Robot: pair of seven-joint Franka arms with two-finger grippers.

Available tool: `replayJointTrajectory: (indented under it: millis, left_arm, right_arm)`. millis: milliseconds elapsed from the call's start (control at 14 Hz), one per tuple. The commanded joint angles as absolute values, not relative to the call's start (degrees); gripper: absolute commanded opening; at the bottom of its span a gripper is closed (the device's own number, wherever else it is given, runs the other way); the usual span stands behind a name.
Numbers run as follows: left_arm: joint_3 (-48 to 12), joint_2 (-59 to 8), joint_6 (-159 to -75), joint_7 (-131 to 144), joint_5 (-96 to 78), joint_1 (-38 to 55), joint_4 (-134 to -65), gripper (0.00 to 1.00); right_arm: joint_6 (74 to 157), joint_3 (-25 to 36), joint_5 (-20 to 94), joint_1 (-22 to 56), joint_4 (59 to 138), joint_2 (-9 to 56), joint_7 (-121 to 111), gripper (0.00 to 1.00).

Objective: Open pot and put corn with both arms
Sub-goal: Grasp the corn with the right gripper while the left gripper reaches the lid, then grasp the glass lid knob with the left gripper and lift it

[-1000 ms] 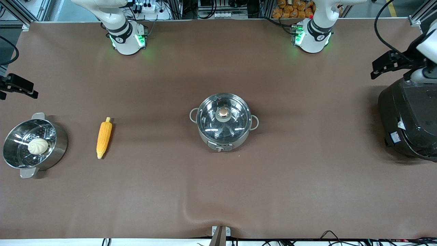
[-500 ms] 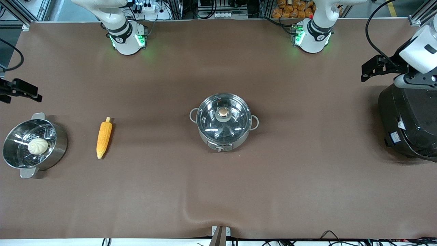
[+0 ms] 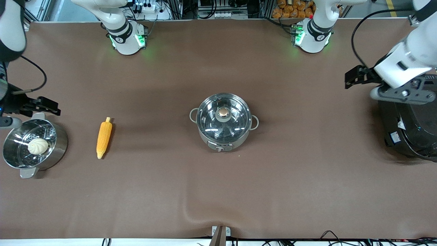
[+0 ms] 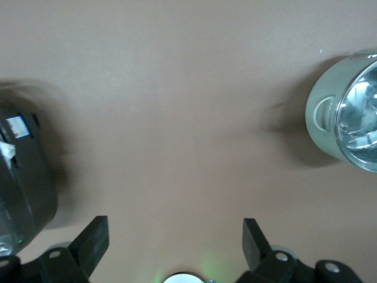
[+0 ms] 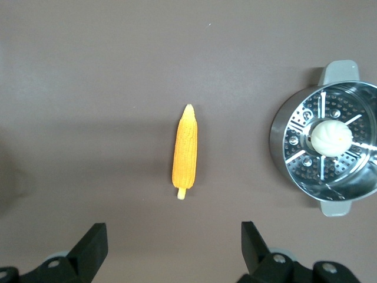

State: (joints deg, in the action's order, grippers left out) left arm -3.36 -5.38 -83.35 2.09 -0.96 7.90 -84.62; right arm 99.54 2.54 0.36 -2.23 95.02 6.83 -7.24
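Observation:
The robot should put the corn into the pot, so its right gripper should next grab the corn by its stem end.
The steel pot stands mid-table with its glass lid on and the coppery knob on top. Its edge shows in the left wrist view. The corn lies on the table between the pot and the right arm's end, and also shows in the right wrist view. My left gripper is open and empty, up over the black cooker's edge. My right gripper is open and empty, up by the steamer pot.
A steel steamer pot holding a white bun stands at the right arm's end. A big black cooker stands at the left arm's end. The brown mat has a ridge at its front edge.
Both arms have swung in from the table's ends toward the middle, the left hand past the cooker and the right hand down beside the steamer pot. Pot, lid and corn have not moved.

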Motion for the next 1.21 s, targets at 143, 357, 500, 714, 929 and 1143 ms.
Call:
replayJointTrajectory:
  millis: [143,357,500,714,929,1143]
  left_arm:
    - [-8.2,-12.6,-84.5,9.6,-2.1,8.0,-79.5,1.00]
    - [-11.4,-15.8,-88.7,15.9,-2.0,9.1,-78.6,1.00]
    - [-11.3,-17.6,-90.9,17.7,-1.8,12.5,-78.5,1.00]
    - [-11.2,-20.8,-95.5,24.5,-1.7,18.0,-78.4,1.00]
    - [-10.7,-24.2,-100.3,31.1,-1.5,24.0,-78.3,1.00]
    - [-10.5,-28.9,-106.3,39.5,0.0,29.5,-77.4,1.00]
  right_arm:
    - [115.4,2.5,0.9,-2.6,110.6,5.7,-7.0,1.00]
    - [126.7,2.5,0.9,-2.6,120.9,6.8,-7.0,1.00]
    - [132.4,2.5,0.8,-2.5,124.3,10.4,-7.0,1.00]
    - [138.8,2.5,0.1,-2.5,124.5,18.5,-7.8,1.00]
    - [142.9,2.5,0.1,-2.6,124.5,22.7,-7.8,1.00]
    - [142.7,2.4,0.2,-2.8,124.4,23.7,-7.9,0.79]
